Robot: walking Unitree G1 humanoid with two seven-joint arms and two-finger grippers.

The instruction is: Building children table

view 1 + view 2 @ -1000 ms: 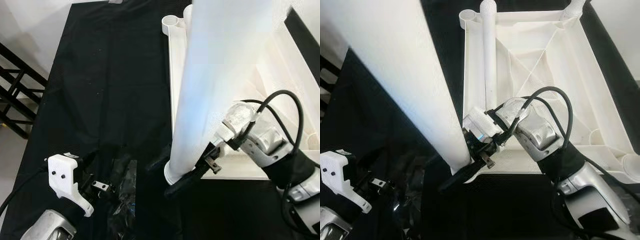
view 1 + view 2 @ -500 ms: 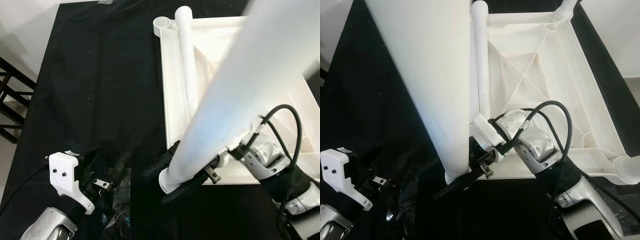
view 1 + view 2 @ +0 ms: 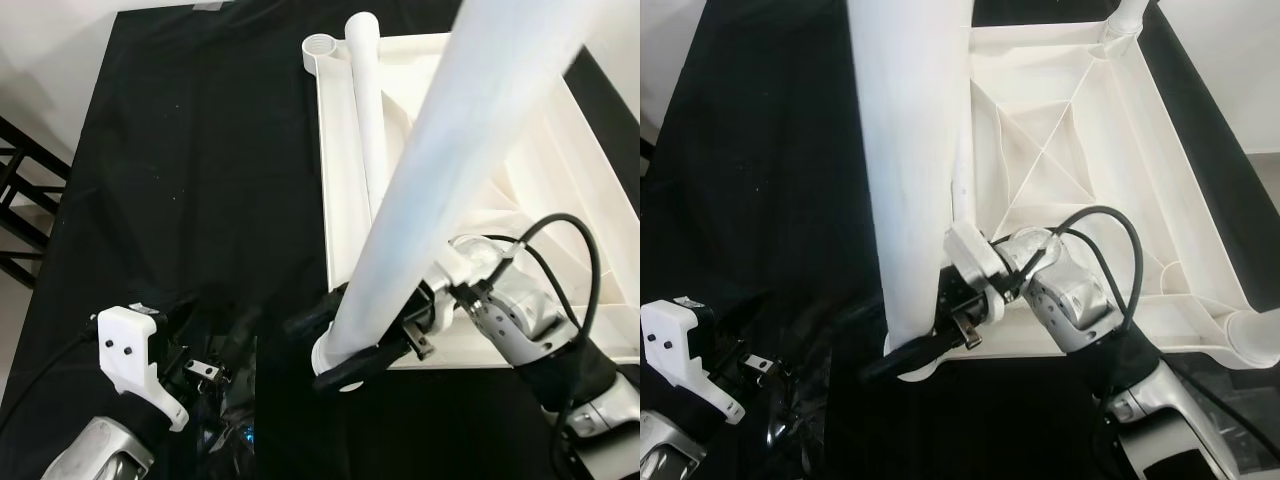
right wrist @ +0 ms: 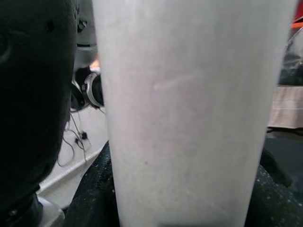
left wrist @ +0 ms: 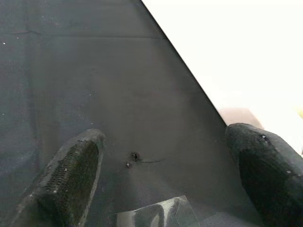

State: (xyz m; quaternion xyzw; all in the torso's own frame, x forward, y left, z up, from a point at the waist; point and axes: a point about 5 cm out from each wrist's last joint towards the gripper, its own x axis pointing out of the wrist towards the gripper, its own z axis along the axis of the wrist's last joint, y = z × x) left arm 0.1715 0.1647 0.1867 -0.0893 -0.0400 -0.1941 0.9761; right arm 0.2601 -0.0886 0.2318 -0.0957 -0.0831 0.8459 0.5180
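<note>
I should grip the long leg near its middle (image 3: pixel 440 180) with my left gripper next, because the leg slants up high from my right gripper at its lower end (image 3: pixel 350 345).
A white table top (image 3: pixel 560 180) lies upside down on the black cloth (image 3: pixel 200 180), ribs up. One white leg (image 3: pixel 366 110) lies loose along its left rim, beside an empty corner socket (image 3: pixel 318 46). My right gripper (image 3: pixel 335 348) is shut on the lower end of a second long white leg (image 3: pixel 450 170), which slants up toward the camera over the table top's front left corner. In the right wrist view this leg (image 4: pixel 189 109) sits between the black fingers (image 4: pixel 33 94). My left gripper (image 3: pixel 225 355) hangs open low over the cloth at the front left, holding nothing.
Crumpled clear plastic (image 3: pixel 225 430) lies on the cloth under the left gripper. A black metal rack (image 3: pixel 20 200) stands off the cloth's left edge. Fitted legs stand at the table top's far right corner (image 3: pixel 1130 15) and near right corner (image 3: pixel 1255 335).
The right gripper has swung the held leg, so its upper end now leans to the right. Its lower end stays by the front left corner. The left arm has not moved.
</note>
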